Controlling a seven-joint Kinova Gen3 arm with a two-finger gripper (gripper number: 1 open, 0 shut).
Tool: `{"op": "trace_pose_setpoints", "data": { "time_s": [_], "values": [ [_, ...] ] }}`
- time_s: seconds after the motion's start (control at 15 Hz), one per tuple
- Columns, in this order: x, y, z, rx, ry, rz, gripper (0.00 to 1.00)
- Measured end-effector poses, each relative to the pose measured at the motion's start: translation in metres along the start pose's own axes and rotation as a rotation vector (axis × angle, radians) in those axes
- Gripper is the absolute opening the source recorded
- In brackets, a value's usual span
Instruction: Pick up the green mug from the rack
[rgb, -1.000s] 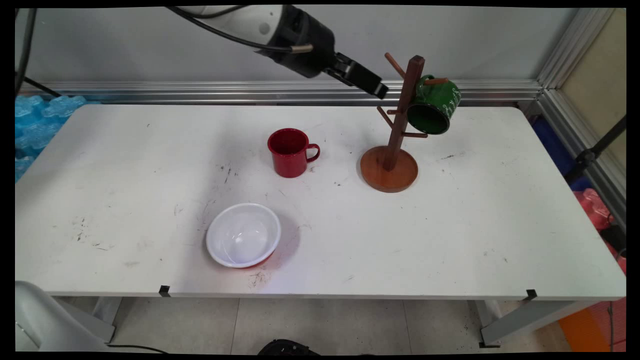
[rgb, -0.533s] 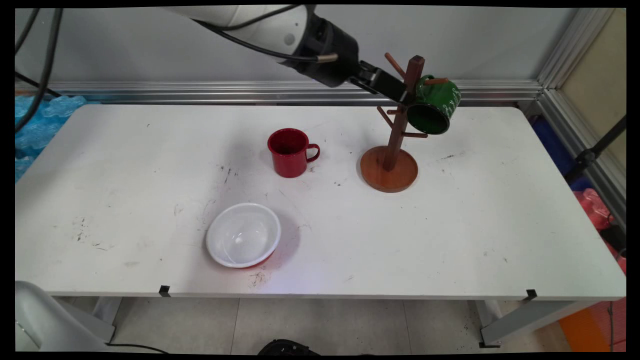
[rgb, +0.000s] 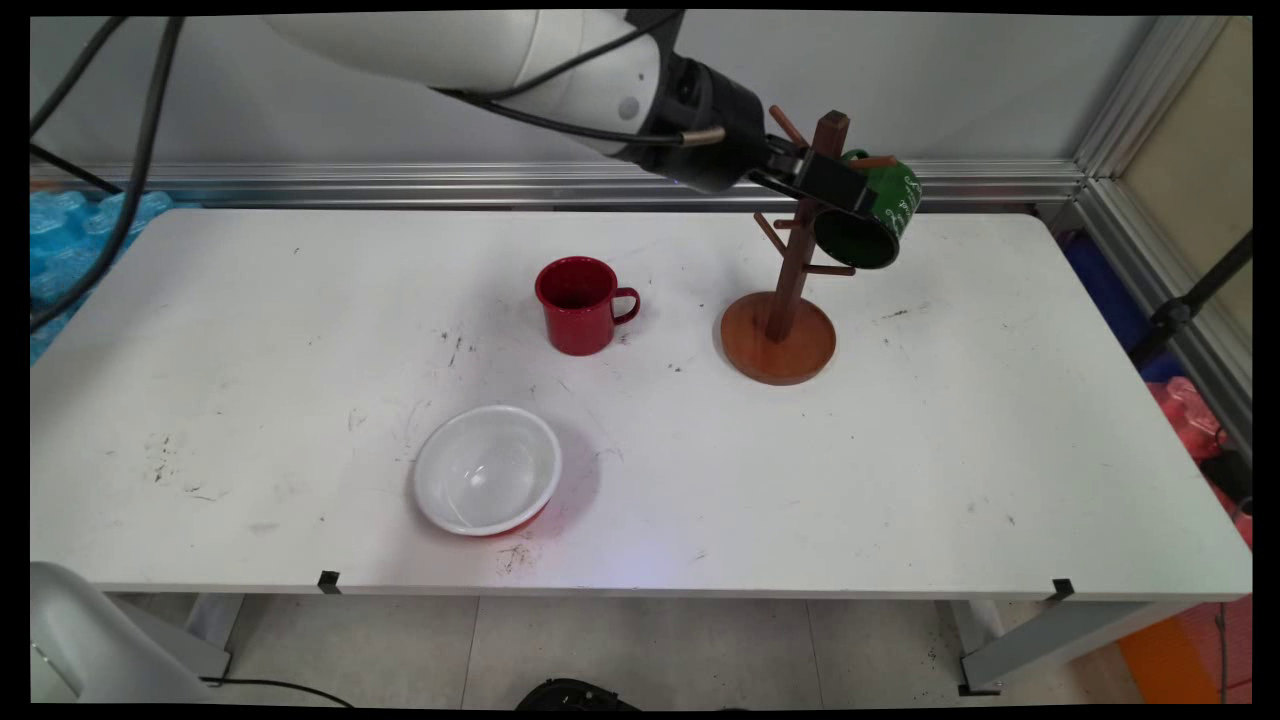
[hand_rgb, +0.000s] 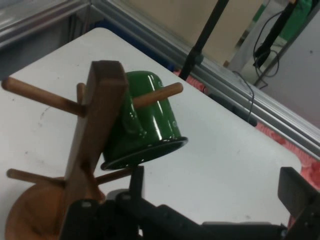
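Observation:
Next, my gripper grabs the green mug by its dark rim (rgb: 857, 262) and lifts it free of the wooden tree (rgb: 797, 262).
A green mug (rgb: 872, 218) hangs tilted by its handle on an upper peg of a wooden mug tree (rgb: 797, 262). My black gripper (rgb: 836, 184) is up beside the tree's post, right at the mug's upper left side. In the hand view the gripper (hand_rgb: 217, 197) is open, its fingers spread wide below the green mug (hand_rgb: 142, 125). The left finger (hand_rgb: 135, 181) sits just under the mug's rim, next to the tree's post (hand_rgb: 95, 135). Nothing is held between the fingers.
A red mug (rgb: 580, 305) stands upright on the white table (rgb: 900, 450), left of the tree's round base. A white bowl (rgb: 487, 468) sits nearer the front edge. Black cables hang at the far left.
The arm has swung right across the back of the table. The gripper went from left of the mug tree to right against the hanging green mug.

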Motion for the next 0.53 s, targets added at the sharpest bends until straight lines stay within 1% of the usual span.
{"op": "trace_pose_setpoints", "data": {
  "time_s": [0.53],
  "values": [
    [-0.012,0.007,0.025,0.009,0.044,-0.089,1.00]
  ]
}}
